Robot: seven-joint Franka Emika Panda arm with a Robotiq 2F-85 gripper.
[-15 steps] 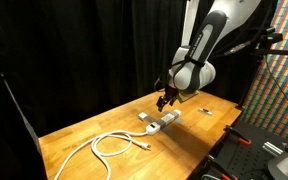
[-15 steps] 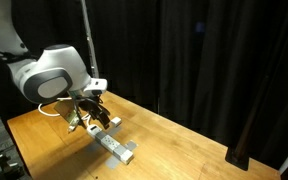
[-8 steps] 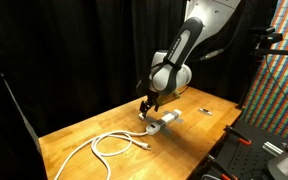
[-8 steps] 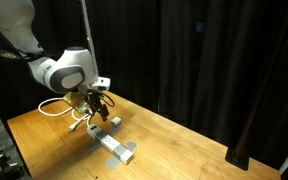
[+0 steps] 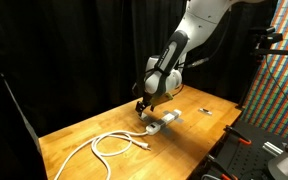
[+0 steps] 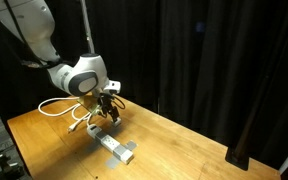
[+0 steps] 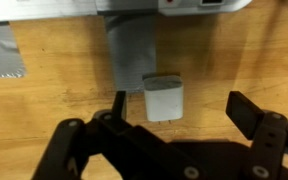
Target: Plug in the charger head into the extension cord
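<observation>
My fingers are still above the charger head's sides, over the wooden table, so it is too early to close. My gripper lowers first, then closes on it.
The charger head [image 7: 164, 97] is a small white cube lying on the wooden table, with its prongs pointing toward my gripper. My gripper [image 7: 184, 115] is open, just above the table. The cube sits near my left finger, and neither finger touches it. The extension cord [image 7: 154, 8], a grey-and-white socket bar, crosses the top of the wrist view beyond the cube. In both exterior views the gripper [image 5: 142, 108] [image 6: 109, 112] hangs low beside one end of the extension cord [image 5: 165, 121] [image 6: 115, 146]. The gripper leaves the cube in sight there.
A white cable [image 5: 110, 146] lies coiled on the wooden table [image 5: 74, 135], and it shows in an exterior view [image 6: 62, 107] behind the arm. A tiny dark item [image 5: 204, 110] lies past the bar. Grey tape [image 7: 4, 55] is stuck on the wood. Black curtains surround the table.
The arm has swung from above the socket bar toward the bar's end by the charger head and has come lower. The gripper has stayed open, and the bar and cable have not moved.
</observation>
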